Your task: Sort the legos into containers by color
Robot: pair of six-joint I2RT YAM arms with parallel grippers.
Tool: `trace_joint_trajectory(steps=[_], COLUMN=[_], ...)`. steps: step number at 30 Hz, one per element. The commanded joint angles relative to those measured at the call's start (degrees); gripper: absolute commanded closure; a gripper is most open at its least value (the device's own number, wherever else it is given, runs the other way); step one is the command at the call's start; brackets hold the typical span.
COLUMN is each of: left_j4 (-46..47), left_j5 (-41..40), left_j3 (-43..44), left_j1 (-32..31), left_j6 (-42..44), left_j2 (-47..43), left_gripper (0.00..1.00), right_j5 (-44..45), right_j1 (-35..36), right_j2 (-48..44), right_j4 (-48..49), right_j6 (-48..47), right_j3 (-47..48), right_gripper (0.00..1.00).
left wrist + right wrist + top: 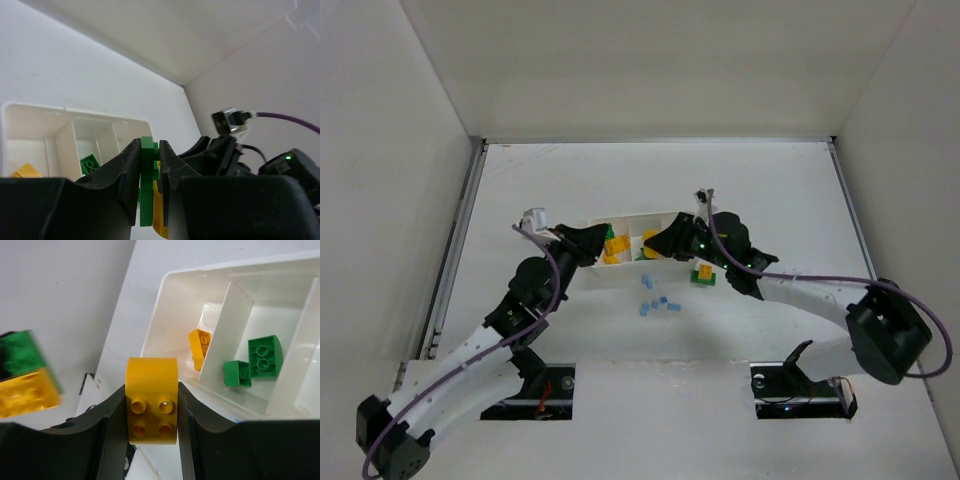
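My right gripper is above the green bricks' section of the tray now. It should keep holding the yellow brick (151,400), which would end among them if I opened there, and move about 8 cm to the left and about 4 cm down first, then let go.
The white tray (665,216) has three compartments. My left gripper (593,246) is at its left end, shut on a thin green brick (146,185) in the left wrist view, with something yellow behind it. My right gripper (661,243) hovers at the tray's right part, shut on a yellow brick (151,400) with a rounded top. In the right wrist view one compartment holds a yellow-orange brick (200,347) and the one beside it holds two green bricks (265,356). Light blue bricks (655,297) lie on the table in front of the tray.
A yellow brick stacked on a green one (702,272) stands on the table right of the tray, under the right arm. White walls enclose the table on three sides.
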Motion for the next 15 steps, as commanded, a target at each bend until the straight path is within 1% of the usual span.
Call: trace_joint_trajectory(steps=[1,6,10,11,12,15], left_j4=[-7.37,-12.83,-14.51,-14.59,-14.60,-14.60], left_j5=[-0.81,-0.37,-0.37,-0.37,-0.37,-0.37], left_j3=[-0.66,-1.10,-1.45,-1.54,-1.54,-1.45], left_j1=[2.77,4.97,5.32,5.32,5.32,5.33], left_j6=[1.61,1.61,1.53,1.53,1.53,1.53], left_j2=[-6.86,-11.00,-12.06,-12.15,-12.07,-11.19], left_gripper=[0.90,0.90,0.90,0.90,0.90,0.90], right_j5=[3.31,5.51,7.53,7.88,8.15,10.43], right_j1=[2.72,5.98,6.33,6.42,6.51,6.51], right_j2=[7.24,17.80,23.16,23.96,24.57,24.15], right_j4=[1.86,1.16,0.20,0.02,-0.24,-1.21], right_j6=[-1.60,-1.78,-1.52,-1.60,-1.60,-2.13], right_j3=[7.54,16.69,21.35,22.14,22.76,23.03], right_gripper=[0.81,0.81,0.80,0.78,0.72,0.44])
